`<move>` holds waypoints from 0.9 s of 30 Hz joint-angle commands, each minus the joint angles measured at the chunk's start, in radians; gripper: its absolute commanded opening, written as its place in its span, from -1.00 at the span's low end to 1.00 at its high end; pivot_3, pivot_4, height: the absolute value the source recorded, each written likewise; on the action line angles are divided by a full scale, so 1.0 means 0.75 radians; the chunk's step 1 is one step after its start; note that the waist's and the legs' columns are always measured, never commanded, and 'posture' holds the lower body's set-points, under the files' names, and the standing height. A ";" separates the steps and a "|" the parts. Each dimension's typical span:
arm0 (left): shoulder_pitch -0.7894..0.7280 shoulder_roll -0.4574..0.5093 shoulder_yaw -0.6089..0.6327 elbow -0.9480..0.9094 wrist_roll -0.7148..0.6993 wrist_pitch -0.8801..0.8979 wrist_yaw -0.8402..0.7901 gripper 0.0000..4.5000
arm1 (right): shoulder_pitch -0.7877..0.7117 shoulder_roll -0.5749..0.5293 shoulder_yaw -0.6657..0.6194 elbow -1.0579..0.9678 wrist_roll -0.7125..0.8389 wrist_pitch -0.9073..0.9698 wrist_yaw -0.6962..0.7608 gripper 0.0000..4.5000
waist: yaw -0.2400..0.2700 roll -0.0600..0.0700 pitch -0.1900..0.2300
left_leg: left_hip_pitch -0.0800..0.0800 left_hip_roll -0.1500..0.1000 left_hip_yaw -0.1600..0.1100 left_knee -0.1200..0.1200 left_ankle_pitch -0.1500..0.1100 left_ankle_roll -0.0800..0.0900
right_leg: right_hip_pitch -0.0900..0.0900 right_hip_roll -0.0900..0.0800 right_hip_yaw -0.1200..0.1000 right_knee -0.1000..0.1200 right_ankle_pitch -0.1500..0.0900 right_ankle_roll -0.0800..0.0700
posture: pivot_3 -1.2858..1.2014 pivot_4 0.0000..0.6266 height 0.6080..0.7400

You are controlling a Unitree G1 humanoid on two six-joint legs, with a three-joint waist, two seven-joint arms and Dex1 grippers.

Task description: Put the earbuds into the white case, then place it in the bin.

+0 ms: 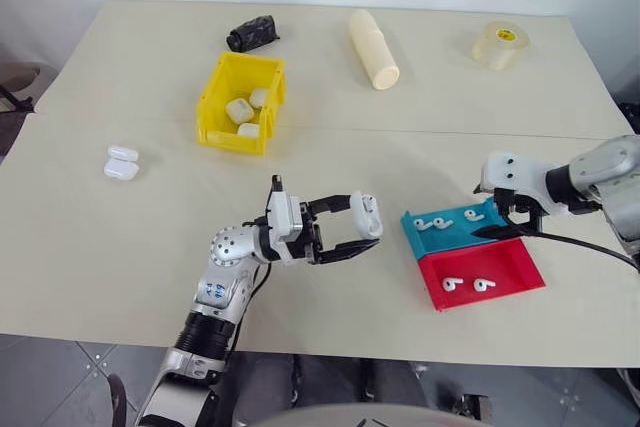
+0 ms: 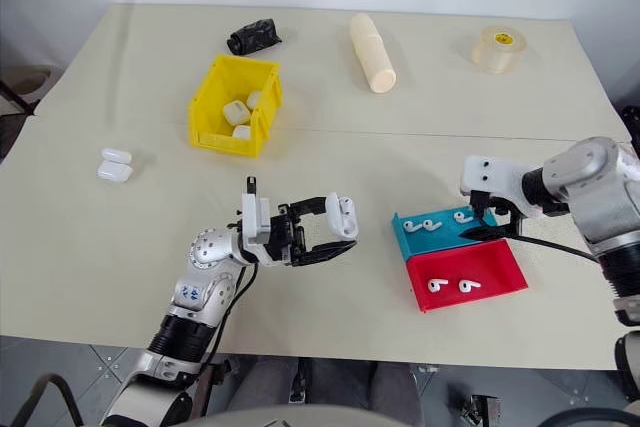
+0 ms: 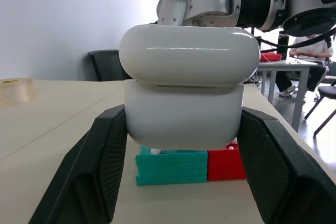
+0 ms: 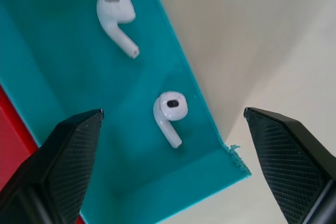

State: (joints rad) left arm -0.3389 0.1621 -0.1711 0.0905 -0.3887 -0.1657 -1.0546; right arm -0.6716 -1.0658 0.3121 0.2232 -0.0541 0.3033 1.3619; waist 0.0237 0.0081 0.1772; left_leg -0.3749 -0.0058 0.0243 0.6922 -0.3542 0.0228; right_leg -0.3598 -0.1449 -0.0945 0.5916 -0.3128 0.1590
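Note:
I should close: my right fingers, on either side of the earbud in the blue tray (image 1: 452,240), would hold the earbud.
My left gripper (image 1: 366,231) is shut on a white case (image 1: 366,215) and holds it above the table, just left of the trays. In the left wrist view the case (image 3: 184,93) sits between both fingers (image 3: 100,166), with its lid seam showing. My right gripper (image 1: 505,220) hangs open over the right end of the blue tray (image 1: 452,240). One of the earbuds (image 4: 169,109) lies in the tray between the spread fingers (image 4: 63,156), and a second earbud (image 4: 116,17) lies further along. Two more earbuds (image 1: 453,284) lie in the red tray (image 1: 515,265). The yellow bin (image 1: 215,112) stands at the back left with several cases inside.
Another white case (image 1: 121,162) lies on the table at the far left. Along the back are a black object (image 1: 251,34), a cream cylinder (image 1: 373,49) and a tape roll (image 1: 501,45). A seated person (image 3: 310,40) shows in the room behind.

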 commanded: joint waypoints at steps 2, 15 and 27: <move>0.010 -0.001 0.000 -0.058 -0.002 -0.021 0.021 0.23 | -0.034 0.027 0.008 0.029 -0.046 -0.024 0.023 0.82 | -0.001 0.000 0.000 | 0.000 0.000 0.000 0.000 0.000 0.000 | 0.000 0.000 0.000 0.000 0.000 0.000 | 0.03 -0.52 1.00; 0.011 0.002 -0.010 -0.087 -0.012 -0.007 0.031 0.23 | -0.056 0.069 0.029 0.057 -0.124 -0.022 0.072 -0.32 | -0.001 0.000 0.000 | 0.000 0.000 -0.001 0.002 0.000 0.000 | 0.001 0.000 0.000 0.001 0.000 0.000 | 0.03 -0.52 1.00; 0.010 0.000 -0.010 -0.091 -0.015 0.001 0.029 0.23 | -0.038 0.085 0.012 0.015 -0.117 -0.006 0.088 -0.78 | -0.001 0.000 0.000 | 0.000 0.000 -0.001 0.003 0.000 0.000 | 0.001 0.000 -0.001 0.001 0.000 0.000 | 0.03 -0.52 1.00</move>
State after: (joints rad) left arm -0.3262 0.1652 -0.1756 0.0558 -0.3885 -0.1630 -1.0360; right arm -0.7086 -1.0083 0.3326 0.2567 -0.1403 0.2878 1.4284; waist 0.0227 0.0080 0.1772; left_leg -0.3748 -0.0055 0.0233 0.6941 -0.3543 0.0226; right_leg -0.3588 -0.1448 -0.0952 0.5924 -0.3128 0.1590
